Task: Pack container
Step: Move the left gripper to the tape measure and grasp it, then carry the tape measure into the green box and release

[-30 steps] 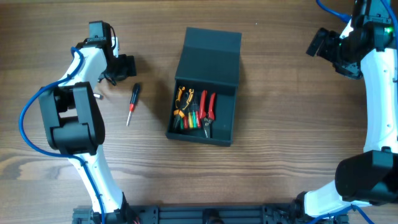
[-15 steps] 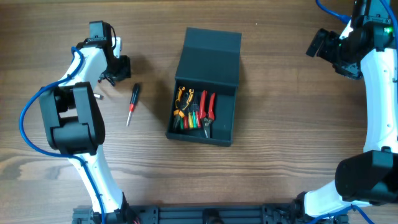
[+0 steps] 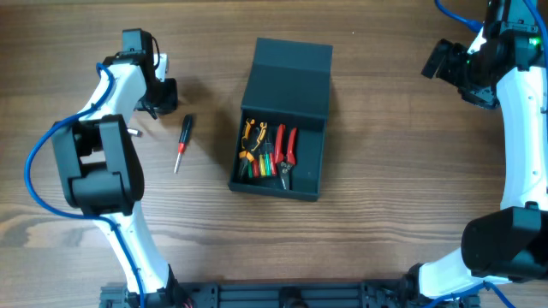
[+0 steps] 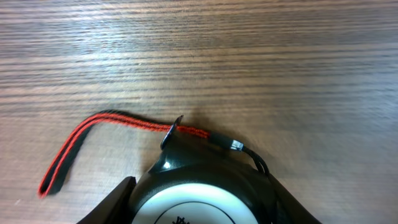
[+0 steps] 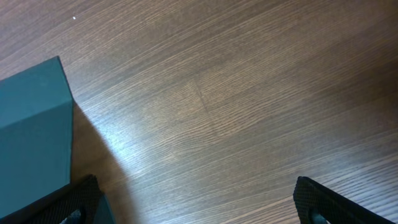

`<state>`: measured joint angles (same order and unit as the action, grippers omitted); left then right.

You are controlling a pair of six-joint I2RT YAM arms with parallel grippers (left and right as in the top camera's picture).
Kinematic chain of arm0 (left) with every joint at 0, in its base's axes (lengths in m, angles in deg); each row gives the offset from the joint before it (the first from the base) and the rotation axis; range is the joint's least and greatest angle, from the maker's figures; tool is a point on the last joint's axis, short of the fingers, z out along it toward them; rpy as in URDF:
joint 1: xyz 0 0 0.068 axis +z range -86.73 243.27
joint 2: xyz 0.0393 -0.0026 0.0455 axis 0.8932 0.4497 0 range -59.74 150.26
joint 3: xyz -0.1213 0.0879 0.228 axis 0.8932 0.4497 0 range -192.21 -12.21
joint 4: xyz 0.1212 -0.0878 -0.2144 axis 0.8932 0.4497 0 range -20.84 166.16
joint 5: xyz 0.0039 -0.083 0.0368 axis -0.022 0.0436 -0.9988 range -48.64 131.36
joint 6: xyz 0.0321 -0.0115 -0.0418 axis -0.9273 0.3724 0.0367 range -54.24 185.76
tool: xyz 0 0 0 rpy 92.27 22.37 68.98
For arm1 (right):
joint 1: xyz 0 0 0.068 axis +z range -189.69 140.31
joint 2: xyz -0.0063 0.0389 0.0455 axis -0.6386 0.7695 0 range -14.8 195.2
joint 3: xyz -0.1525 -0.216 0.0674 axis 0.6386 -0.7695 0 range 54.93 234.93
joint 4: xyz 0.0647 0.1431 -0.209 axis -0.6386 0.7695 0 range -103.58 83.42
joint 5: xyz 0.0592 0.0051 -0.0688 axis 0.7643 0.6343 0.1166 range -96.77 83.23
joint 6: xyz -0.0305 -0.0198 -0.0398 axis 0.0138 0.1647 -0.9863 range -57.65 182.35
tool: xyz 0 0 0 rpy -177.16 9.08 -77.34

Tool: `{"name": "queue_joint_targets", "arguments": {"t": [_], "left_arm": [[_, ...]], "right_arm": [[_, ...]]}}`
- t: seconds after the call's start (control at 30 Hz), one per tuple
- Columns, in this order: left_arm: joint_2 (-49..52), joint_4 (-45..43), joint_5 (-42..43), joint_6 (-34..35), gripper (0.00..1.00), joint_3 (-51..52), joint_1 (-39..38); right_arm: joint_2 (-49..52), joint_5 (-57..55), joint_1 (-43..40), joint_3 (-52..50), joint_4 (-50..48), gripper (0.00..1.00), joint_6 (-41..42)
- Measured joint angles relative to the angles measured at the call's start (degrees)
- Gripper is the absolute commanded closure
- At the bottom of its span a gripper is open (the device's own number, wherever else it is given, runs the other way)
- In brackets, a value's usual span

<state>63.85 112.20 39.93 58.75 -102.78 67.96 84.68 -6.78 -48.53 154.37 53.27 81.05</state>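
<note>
Both fingers of my left gripper are closed on the tape measure's black sides, so lifting now would bring the tape measure (image 4: 205, 202) up off the wood with its strap trailing.
The container (image 3: 310, 175) is a dark teal box in the middle of the table, its flap lid (image 3: 289, 81) laid open to the far side. Red, orange and green hand tools (image 3: 270, 154) lie inside. A black tape measure (image 4: 205, 202) with a white round face and a red-and-black strap (image 4: 81, 140) rests on the wood. My left gripper (image 3: 163, 94) (image 4: 202, 196) is at the far left, its fingers (image 4: 118, 202) pressed against both sides of the tape measure. My right gripper (image 3: 441, 60) (image 5: 199, 202) hangs open at the far right, holding nothing, with a corner of the container (image 5: 31, 137) to its left.
A screwdriver (image 3: 182, 141) with a black and red handle lies on the wood between the left arm and the container. A small silver piece (image 3: 133, 133) sits beside the left arm. Bare wooden table surrounds the container.
The left gripper's jaws have drawn in around the tape measure. The right arm, the screwdriver and the container have not moved.
</note>
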Motion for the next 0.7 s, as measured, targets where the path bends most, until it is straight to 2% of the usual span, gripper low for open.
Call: {"name": "queue_joint_targets", "arguments": {"t": [0.07,0.17,0.27,0.3,0.37,0.47,0.63,0.7], "left_arm": [[-2.23,1.01,0.00,0.00,0.76,0.09,-0.02],[-9.33,3.67,0.20,-0.04,0.82,0.13,-0.50],[-18.67,6.51,3.67,-1.90,0.95,0.11,-2.84],[-22.58,7.45,5.92,-3.17,0.96,0.11,-4.92],[-27.02,8.20,7.85,-4.74,0.96,0.11,-8.70],[-32.81,9.70,9.57,-9.03,0.96,0.07,-18.47],[-32.15,12.31,6.51,-16.76,0.96,0.07,-33.24],[-30.49,12.31,5.55,-18.99,0.96,0.07,-36.11]], "right_arm": [[0.00,0.00,0.00,0.00,0.00,0.00,0.00],[0.00,0.00,0.00,-0.02,0.00,0.01,0.02],[0.00,0.00,0.00,-0.02,-0.02,0.00,0.00],[0.00,0.00,0.00,-0.02,-0.02,0.01,0.00],[0.00,0.00,0.00,-0.02,-0.07,0.01,0.00],[0.00,0.00,0.00,-0.02,-0.85,0.00,0.02],[0.00,0.00,0.00,-0.04,-1.62,0.00,0.00],[0.00,0.00,0.00,-0.04,-1.68,0.00,0.02]]}}
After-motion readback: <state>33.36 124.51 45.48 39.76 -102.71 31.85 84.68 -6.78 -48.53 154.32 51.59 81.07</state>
